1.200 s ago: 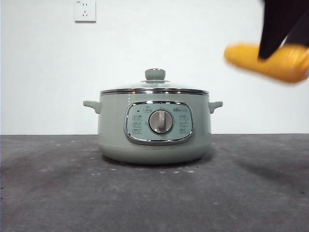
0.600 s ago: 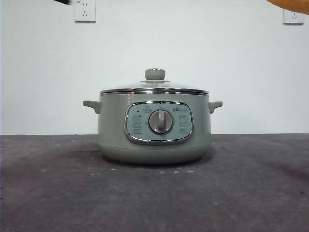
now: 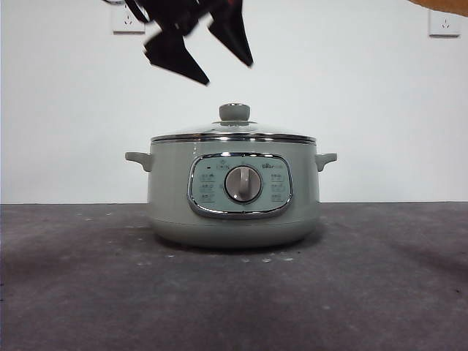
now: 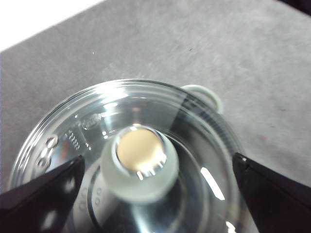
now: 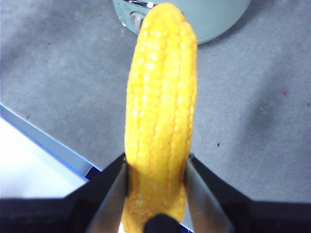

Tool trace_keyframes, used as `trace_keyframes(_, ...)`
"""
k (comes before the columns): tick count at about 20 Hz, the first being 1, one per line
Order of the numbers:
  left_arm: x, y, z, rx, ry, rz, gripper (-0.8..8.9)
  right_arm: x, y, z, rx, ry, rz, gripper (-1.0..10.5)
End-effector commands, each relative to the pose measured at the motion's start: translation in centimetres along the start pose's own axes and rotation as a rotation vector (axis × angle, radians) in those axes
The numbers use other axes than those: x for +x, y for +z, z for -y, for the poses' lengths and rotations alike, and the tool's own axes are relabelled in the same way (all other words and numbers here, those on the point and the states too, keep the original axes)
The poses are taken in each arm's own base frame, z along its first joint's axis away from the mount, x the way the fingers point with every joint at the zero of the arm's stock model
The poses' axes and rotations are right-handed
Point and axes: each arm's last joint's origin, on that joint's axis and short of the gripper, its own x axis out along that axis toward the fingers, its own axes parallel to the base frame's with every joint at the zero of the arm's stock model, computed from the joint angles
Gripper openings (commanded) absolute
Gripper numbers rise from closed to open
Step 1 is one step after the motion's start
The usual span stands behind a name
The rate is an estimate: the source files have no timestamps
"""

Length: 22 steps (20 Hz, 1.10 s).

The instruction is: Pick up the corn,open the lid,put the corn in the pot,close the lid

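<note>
I will next grab the glass lid by its green knob (image 3: 235, 112) with my left gripper. That will open the pot for the corn (image 3: 442, 6).
The sage-green pot (image 3: 168, 197) stands in the middle of the table with the glass lid (image 3: 197, 132) on it, green knob (image 3: 235, 112) on top. My left gripper (image 3: 212, 62) hangs open just above and slightly left of the knob. In the left wrist view the gripper (image 4: 158, 159) has its jaws wide apart on either side of the knob (image 4: 140, 167), without touching it. My right gripper (image 5: 155, 165) is shut on the yellow corn (image 5: 160, 97), held high at the right; only a sliver of the corn (image 3: 442, 6) shows in the front view.
The pot's side handles (image 3: 137, 159) stick out left and right. A grey dial (image 3: 243, 183) faces the front. In the right wrist view a white sheet with a blue edge (image 5: 34, 160) lies by the grey table, and the pot's base (image 5: 209, 19) is beyond the corn.
My left gripper has come down into the front view from the top left, over the lid. The corn has risen almost out of the top right corner.
</note>
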Motion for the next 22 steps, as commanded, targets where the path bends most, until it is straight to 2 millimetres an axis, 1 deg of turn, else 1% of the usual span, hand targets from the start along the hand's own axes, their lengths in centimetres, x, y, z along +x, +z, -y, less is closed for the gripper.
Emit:
trace_keyframes(1,2.0,-0.5,-0.4,0.016,-0.005,-0.012,6.29,-0.1,0.0,0.0,0.009,0.003,0.011,-0.1)
trace_keyframes(3,3.5,-1.0,-0.7,0.013,-0.005,-0.023,6.29,-0.2,0.0,0.0,0.008,0.004,0.017,-0.1)
trace_keyframes(6,4.9,-1.7,-1.1,0.007,0.025,-0.051,6.28,-0.2,0.0,0.0,0.009,0.003,0.016,-0.1)
trace_keyframes(11,5.5,-2.0,-1.3,0.006,0.038,-0.058,6.21,-0.2,0.0,0.0,0.008,0.003,0.017,-0.1)
trace_keyframes(12,5.6,-2.1,-1.3,0.006,0.037,-0.059,5.78,-0.2,0.0,0.0,0.008,0.003,0.017,-0.1)
trace_keyframes(13,5.8,-2.1,-1.3,0.005,0.037,-0.06,4.78,-0.2,0.0,0.0,0.008,0.003,0.017,-0.1)
trace_keyframes(14,5.9,-2.2,-1.3,0.005,0.037,-0.062,4.05,-0.2,0.0,0.0,0.008,0.003,0.017,-0.1)
trace_keyframes(16,6.1,-2.3,-1.4,0.004,0.036,-0.067,3.17,-0.2,0.0,0.0,0.008,0.003,0.017,-0.1)
trace_keyframes(19,6.2,-2.3,-1.4,0.004,0.036,-0.064,1.18,-0.2,0.0,0.0,0.008,0.003,0.017,-0.1)
trace_keyframes(21,6.2,-2.3,-1.4,-0.002,0.037,-0.061,0.51,-0.2,0.0,0.0,0.008,0.003,0.016,-0.1)
trace_keyframes(22,6.2,-2.3,-1.4,-0.005,0.037,-0.061,0.47,-0.2,0.0,0.0,0.008,0.003,0.016,-0.1)
